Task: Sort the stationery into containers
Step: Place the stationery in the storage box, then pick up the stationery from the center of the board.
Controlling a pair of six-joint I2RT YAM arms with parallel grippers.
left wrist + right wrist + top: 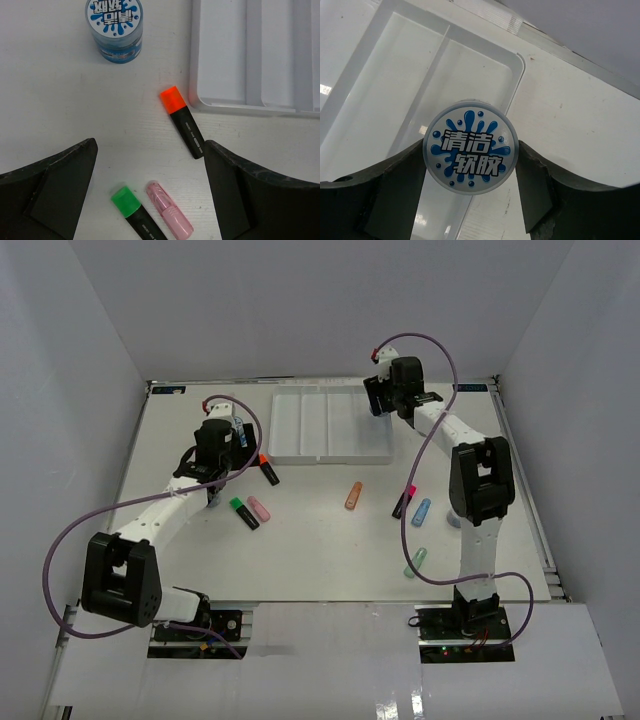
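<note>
My right gripper should keep hold of the jar until it has lowered about 5 cm and moved about 3 cm outward, and only then let go in the tray's open section. Opened now, the jar would catch the tray's side rim.
My right gripper (471,159) is shut on a round blue-labelled jar (470,148) and holds it above the far right corner of the white four-compartment tray (405,95). In the top view this gripper (386,398) is at the tray's (330,428) right end. My left gripper (150,155) is open and empty above the table, left of the tray (250,60). Below it lie a black highlighter with an orange cap (182,121), one with a green cap (131,208) and a pastel pink one (169,217). A second blue-labelled jar (114,27) stands beyond them.
In the top view a pastel orange highlighter (353,495), a black one with a pink cap (404,502), a blue one (421,512) and a mint one (416,562) lie near the right arm's base. White walls enclose the table.
</note>
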